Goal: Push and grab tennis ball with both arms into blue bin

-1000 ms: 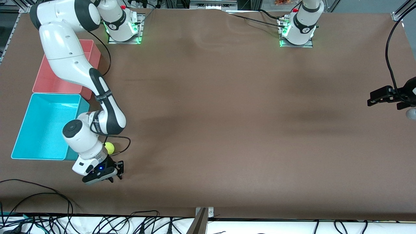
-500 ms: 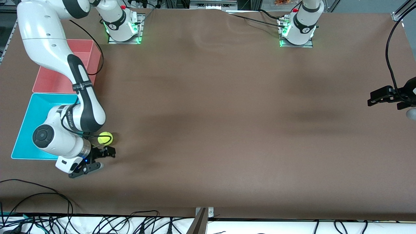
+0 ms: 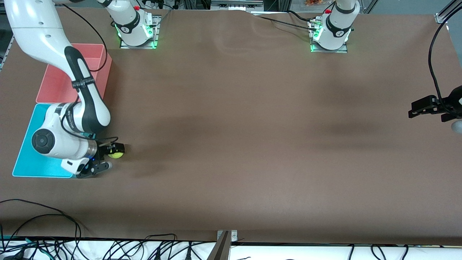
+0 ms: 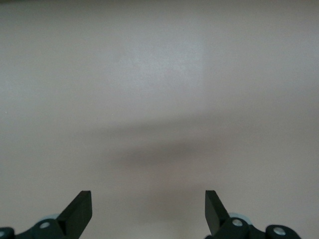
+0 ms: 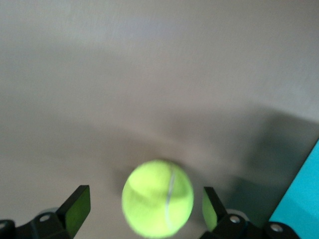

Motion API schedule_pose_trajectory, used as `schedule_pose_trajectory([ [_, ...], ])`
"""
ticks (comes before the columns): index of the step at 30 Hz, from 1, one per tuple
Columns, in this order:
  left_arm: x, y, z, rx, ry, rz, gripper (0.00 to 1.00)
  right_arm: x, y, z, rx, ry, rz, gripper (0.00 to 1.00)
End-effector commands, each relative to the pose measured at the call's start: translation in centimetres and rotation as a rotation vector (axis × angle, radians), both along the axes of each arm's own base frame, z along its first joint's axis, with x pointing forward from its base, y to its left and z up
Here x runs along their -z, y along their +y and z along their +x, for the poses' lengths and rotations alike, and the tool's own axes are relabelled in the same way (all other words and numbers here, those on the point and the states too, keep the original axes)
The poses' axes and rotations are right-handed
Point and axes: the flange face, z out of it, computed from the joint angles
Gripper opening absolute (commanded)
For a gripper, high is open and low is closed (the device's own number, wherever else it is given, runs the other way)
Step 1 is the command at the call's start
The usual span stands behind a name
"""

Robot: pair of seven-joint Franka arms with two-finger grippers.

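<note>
It isn't time to close yet: the fingers of my right gripper are above the tennis ball (image 3: 116, 155) (image 5: 157, 197) and would miss it now. My right gripper needs to first go lower.
The yellow-green tennis ball (image 3: 116, 155) lies on the brown table just beside the blue bin (image 3: 22, 159), on the side toward the left arm's end. My right gripper (image 3: 110, 157) is low at the table and open, with the ball between its fingers. In the right wrist view the ball (image 5: 157, 197) sits between the two fingertips of the right gripper (image 5: 144, 200), without being pinched, and a corner of the blue bin (image 5: 305, 199) shows. My left gripper (image 3: 429, 107) waits open and empty at the left arm's end of the table; the left wrist view shows it (image 4: 147, 205) over bare table.
A pink bin (image 3: 54, 88) stands next to the blue bin, farther from the front camera. The right arm's forearm and wrist hang over the blue bin. Cables lie along the table's front edge (image 3: 108, 240).
My right gripper swung from nearer the front camera toward the blue bin and now has the ball between its open fingers. The ball shifted slightly toward the bin. The left arm has not moved.
</note>
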Motion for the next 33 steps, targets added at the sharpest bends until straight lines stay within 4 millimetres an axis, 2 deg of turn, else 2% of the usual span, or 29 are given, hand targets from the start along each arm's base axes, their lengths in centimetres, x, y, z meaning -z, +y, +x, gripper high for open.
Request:
schedule_pose_trajectory([
  [1,-0.3,0.2,-0.1,0.017,0.003,0.005,1.00,-0.1,0.0,-2.6,-0.021,0.026,0.014,1.00],
  [15,-0.3,0.1,-0.1,0.018,0.002,0.006,1.00,0.3,-0.4,-1.7,-0.106,-0.090,-0.053,1.00],
  [28,-0.3,0.1,-0.1,0.017,0.005,0.006,1.00,3.2,-1.0,-1.7,-0.102,-0.101,-0.049,1.00],
  [33,-0.3,0.1,-0.1,0.015,0.003,0.006,1.00,3.7,-1.0,-1.7,-0.102,-0.102,-0.048,1.00],
])
